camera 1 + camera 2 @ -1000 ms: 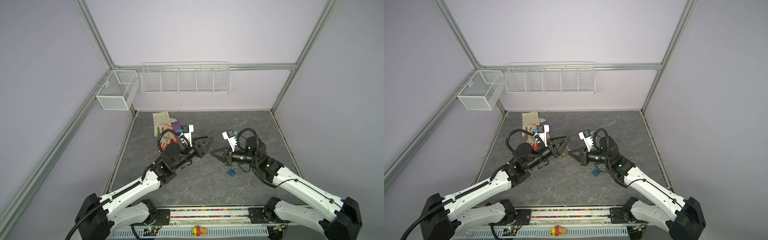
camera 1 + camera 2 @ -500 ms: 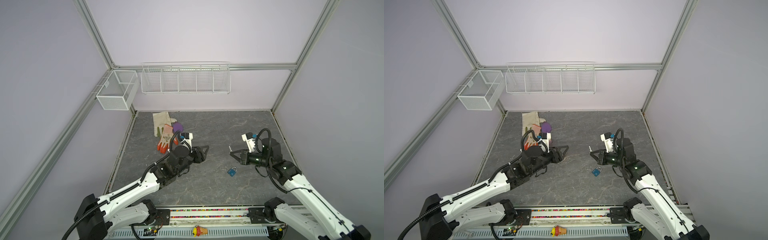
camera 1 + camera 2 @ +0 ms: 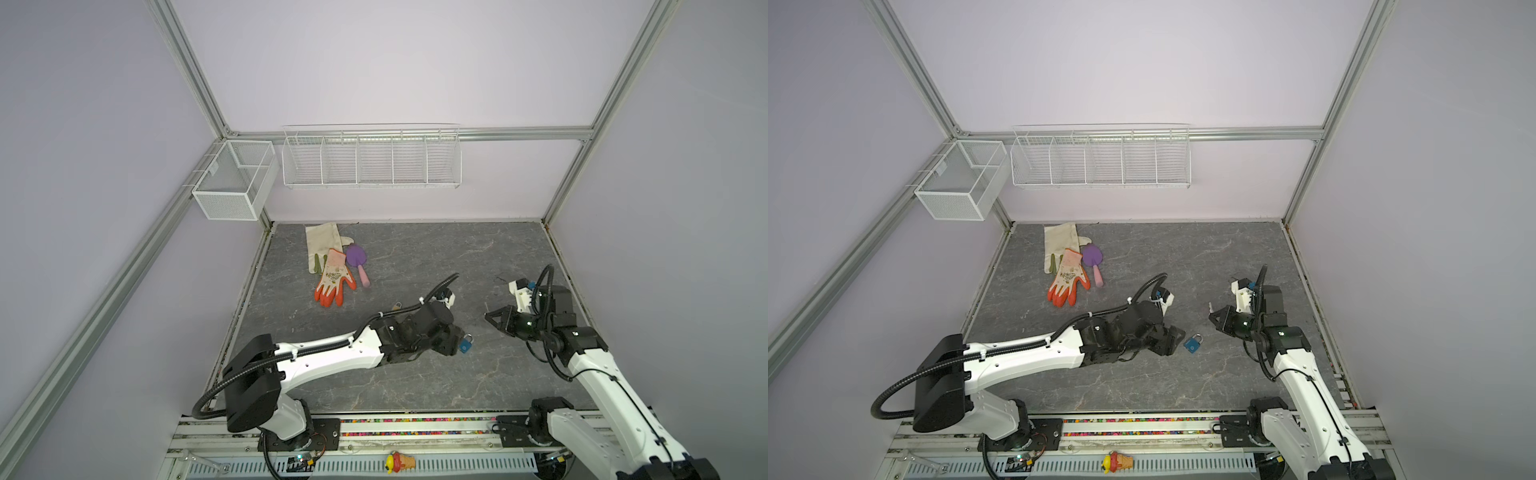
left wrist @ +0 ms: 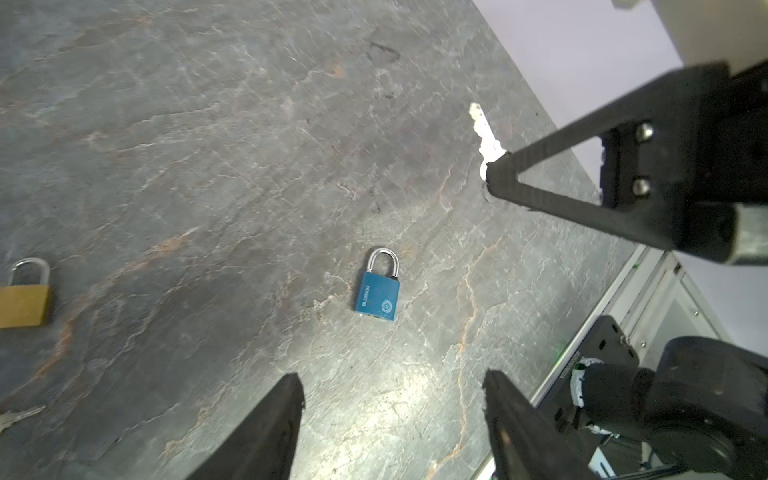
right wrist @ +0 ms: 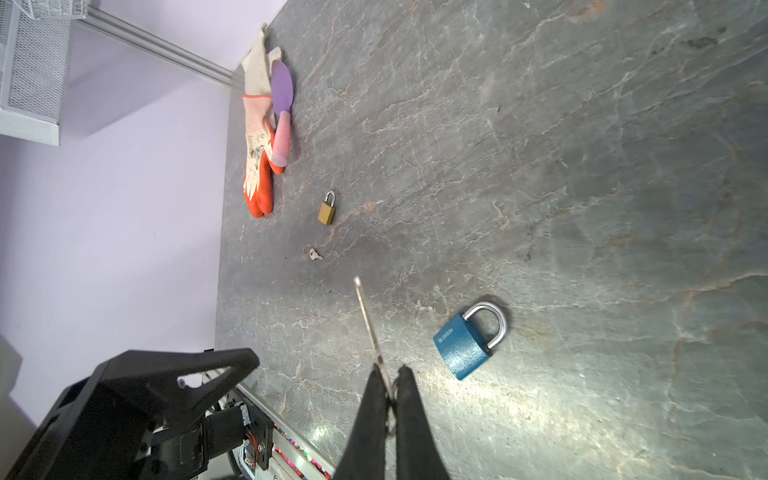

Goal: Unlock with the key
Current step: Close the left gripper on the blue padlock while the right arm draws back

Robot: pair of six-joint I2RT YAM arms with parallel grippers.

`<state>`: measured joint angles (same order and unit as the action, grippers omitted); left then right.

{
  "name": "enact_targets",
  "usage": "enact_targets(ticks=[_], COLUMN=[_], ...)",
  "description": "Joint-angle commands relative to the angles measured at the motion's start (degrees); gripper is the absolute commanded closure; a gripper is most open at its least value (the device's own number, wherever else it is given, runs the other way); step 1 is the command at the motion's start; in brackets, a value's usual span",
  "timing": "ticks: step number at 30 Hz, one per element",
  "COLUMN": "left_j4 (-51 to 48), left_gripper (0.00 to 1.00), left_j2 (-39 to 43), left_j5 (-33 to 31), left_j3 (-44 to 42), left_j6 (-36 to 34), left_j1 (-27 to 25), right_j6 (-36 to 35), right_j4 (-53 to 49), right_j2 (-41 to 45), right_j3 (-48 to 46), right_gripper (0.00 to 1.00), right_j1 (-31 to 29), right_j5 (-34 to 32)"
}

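I will next grip the side edges of the padlock's body with my left gripper. This leaves the padlock's keyhole and shackle free, so I can unlock the blue padlock (image 3: 466, 343).
A blue padlock (image 3: 466, 343) (image 3: 1192, 343) lies flat on the grey slate floor, its steel shackle closed. My left gripper (image 4: 392, 380) hovers just short of the padlock (image 4: 377, 294), open, with nothing between its fingers. In both top views the left gripper (image 3: 1173, 338) sits right beside the lock's left side. My right gripper (image 5: 388, 370) is shut on a silver key (image 5: 370, 324), whose blade sticks out past the fingertips. The right gripper (image 3: 490, 319) hangs to the right of the lock (image 5: 469, 340) and apart from it. The key's blade (image 4: 482, 137) also shows in the left wrist view.
A brass padlock (image 5: 327, 210) and a small key on a ring (image 5: 312, 252) lie further left on the floor. Gloves (image 3: 332, 278) and a purple trowel (image 3: 357, 257) lie at the back left. Two wire baskets (image 3: 370, 158) hang on the walls.
The two grippers were tip to tip mid-floor and have parted. My left arm swung down beside the blue padlock and opened wider. My right arm drew back right with the key.
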<state>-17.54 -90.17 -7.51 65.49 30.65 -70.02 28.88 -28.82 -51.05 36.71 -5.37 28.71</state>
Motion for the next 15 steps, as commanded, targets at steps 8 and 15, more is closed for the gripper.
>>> enact_targets(ticks=[8, 15], left_j4=[-14.61, -16.47], left_gripper=[0.31, 0.33], left_j2=[-17.8, -26.38], left_j5=[0.48, -0.05], left_j3=[15.6, 21.03], left_j6=[-7.83, -8.16], left_j1=[-2.13, -2.45], right_j6=[-1.46, -2.87], right_j4=[0.21, 2.25], right_j2=[-0.75, 0.23], right_j3=[-2.44, -3.15], right_gripper=[0.94, 0.94], right_j1=[3.17, 5.81], right_j5=[0.53, 6.05])
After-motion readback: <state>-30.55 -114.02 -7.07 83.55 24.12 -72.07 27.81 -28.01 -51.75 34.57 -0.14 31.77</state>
